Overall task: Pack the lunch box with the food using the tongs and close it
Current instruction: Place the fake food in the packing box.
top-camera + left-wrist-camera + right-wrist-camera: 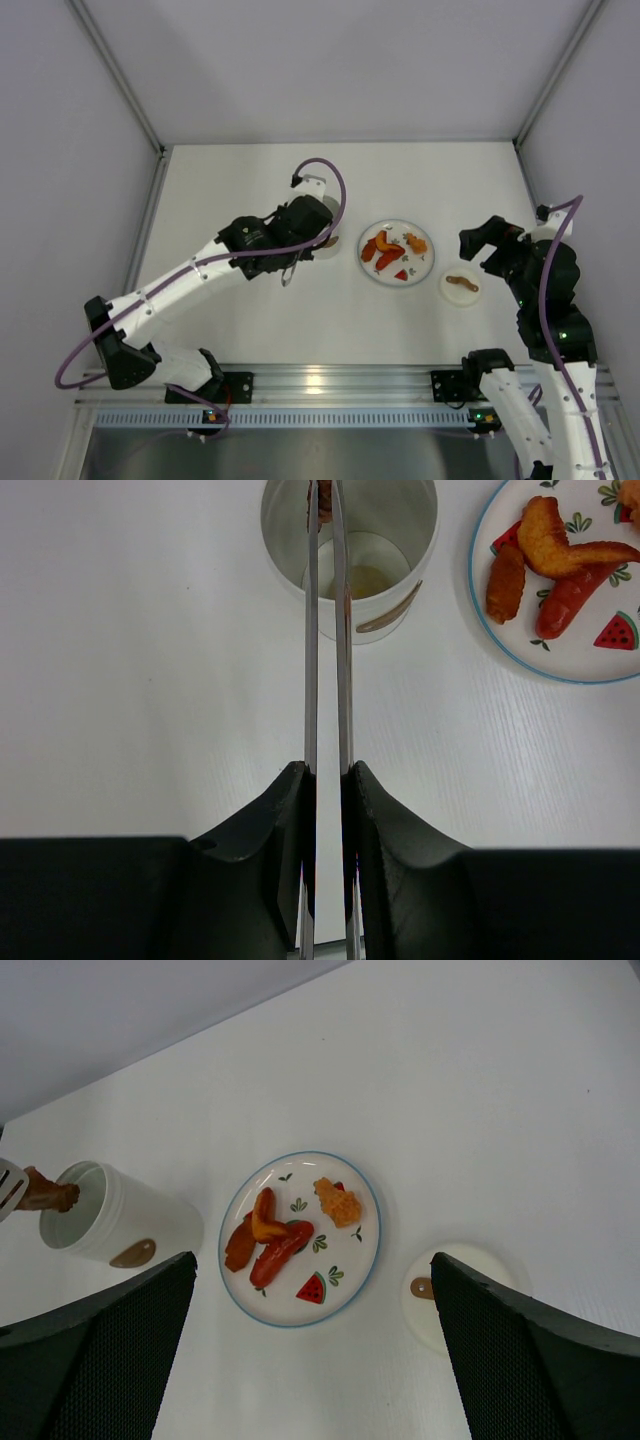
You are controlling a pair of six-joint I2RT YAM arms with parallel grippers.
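Note:
My left gripper holds the tongs with the brown piece of food above the lunch box's opening and should open now, as the piece would come to rest in the lunch box.
My left gripper (326, 770) is shut on the metal tongs (312, 660), which reach forward over the white lunch box (400, 590). The tong tips pinch a brown piece of food (45, 1197) just above the box's open rim. Something pale lies at the bottom of the lunch box (120, 1225). More food, a sausage (280, 1252), orange-brown pieces (507, 583) and a lumpy piece (338, 1202) like fried chicken, lies on the printed plate (370, 1260). From above, the left arm covers most of the lunch box (335, 243). My right gripper (315, 1360) hangs open and empty to the right of the plate.
The plate (397, 280) sits right of the lunch box. The round white lid (460, 287) with its brown handle lies on the table right of the plate, under my right arm. Grey walls enclose the table on three sides.

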